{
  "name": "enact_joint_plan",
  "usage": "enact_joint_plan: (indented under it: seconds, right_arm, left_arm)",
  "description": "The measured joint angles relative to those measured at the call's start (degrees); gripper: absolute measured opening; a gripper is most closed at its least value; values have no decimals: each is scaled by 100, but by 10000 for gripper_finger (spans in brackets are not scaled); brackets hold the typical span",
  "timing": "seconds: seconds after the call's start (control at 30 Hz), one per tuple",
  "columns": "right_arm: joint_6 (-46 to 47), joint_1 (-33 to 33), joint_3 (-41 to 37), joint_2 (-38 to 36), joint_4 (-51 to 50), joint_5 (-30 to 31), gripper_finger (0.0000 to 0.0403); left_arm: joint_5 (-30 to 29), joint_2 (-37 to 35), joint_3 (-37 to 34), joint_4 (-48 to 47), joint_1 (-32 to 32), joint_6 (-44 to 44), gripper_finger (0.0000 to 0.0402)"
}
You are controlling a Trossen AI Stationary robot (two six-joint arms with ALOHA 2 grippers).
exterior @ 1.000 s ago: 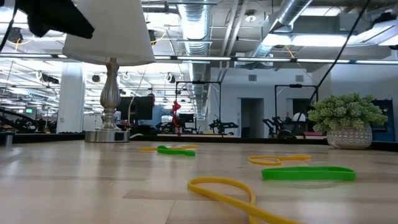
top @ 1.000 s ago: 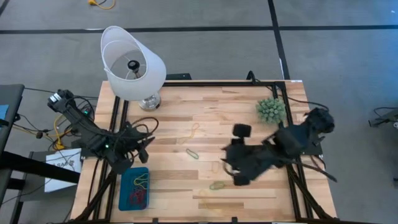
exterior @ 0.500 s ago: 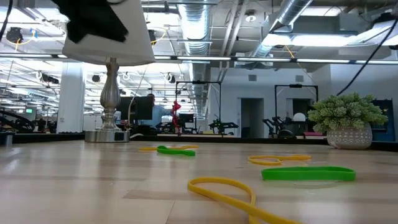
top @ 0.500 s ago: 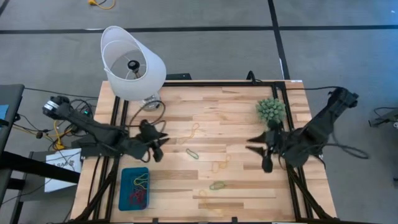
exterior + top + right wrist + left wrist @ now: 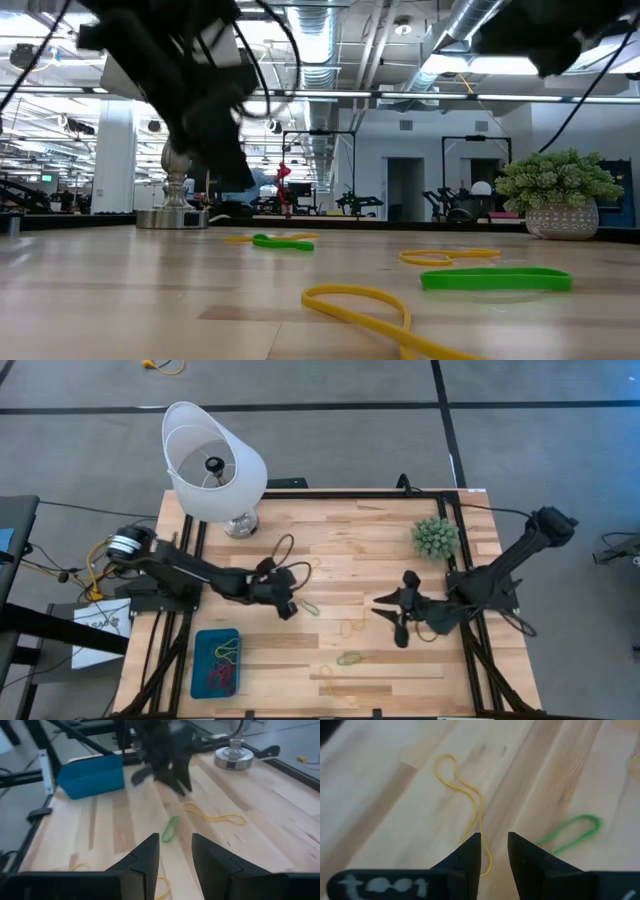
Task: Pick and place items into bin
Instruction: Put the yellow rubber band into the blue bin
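Observation:
I should next grab the loop's middle parts with my left gripper to drop the yellow loop into the teal bin.
Rubber-band loops lie flat on the wooden table: a yellow one (image 5: 311, 572) and a green one (image 5: 309, 606) mid-table, another yellow one (image 5: 352, 626), a green one (image 5: 349, 658) and a yellow one (image 5: 340, 685) nearer the front. The teal bin (image 5: 200, 645) stands at the front left and holds red and green-yellow loops (image 5: 224, 663). My left gripper (image 5: 288, 603) hovers over the yellow loop (image 5: 465, 800) and the green loop (image 5: 572, 832), open by a narrow gap (image 5: 494, 852) and empty. My right gripper (image 5: 385, 612) is open (image 5: 175, 855) and empty, above the table right of centre.
A white lampshade (image 5: 212, 460) on a metal base (image 5: 178, 215) stands at the far left. A spiky green plant (image 5: 436, 537) in a pot stands at the far right. In the right wrist view the left gripper (image 5: 165, 760) shows near the bin (image 5: 92, 775).
My left gripper has swung from beside the bin toward the table's middle, and now hangs over the yellow and green loops. My right gripper has drawn back toward the right edge, then come a little left again. The loops lie as before.

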Motion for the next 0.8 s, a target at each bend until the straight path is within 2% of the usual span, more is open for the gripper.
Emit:
enact_joint_plan:
  seconds: [0.13, 0.27, 0.53, 0.8]
  right_arm:
    - [18, -201, 2, 328, 239, -3, 109]
    - [20, -308, 4, 459, 376, -22, 109]
    - [18, -317, 4, 462, 398, -22, 109]
    - [18, -317, 4, 462, 405, -24, 109]
  left_arm:
    - [30, 618, 0, 469, 236, 184, 87]
    - [70, 945, 0, 728, 490, 249, 87]
    - [694, 1111, 2, 1509, 805, 590, 87]
    - [937, 1111, 2, 1507, 964, 726, 87]
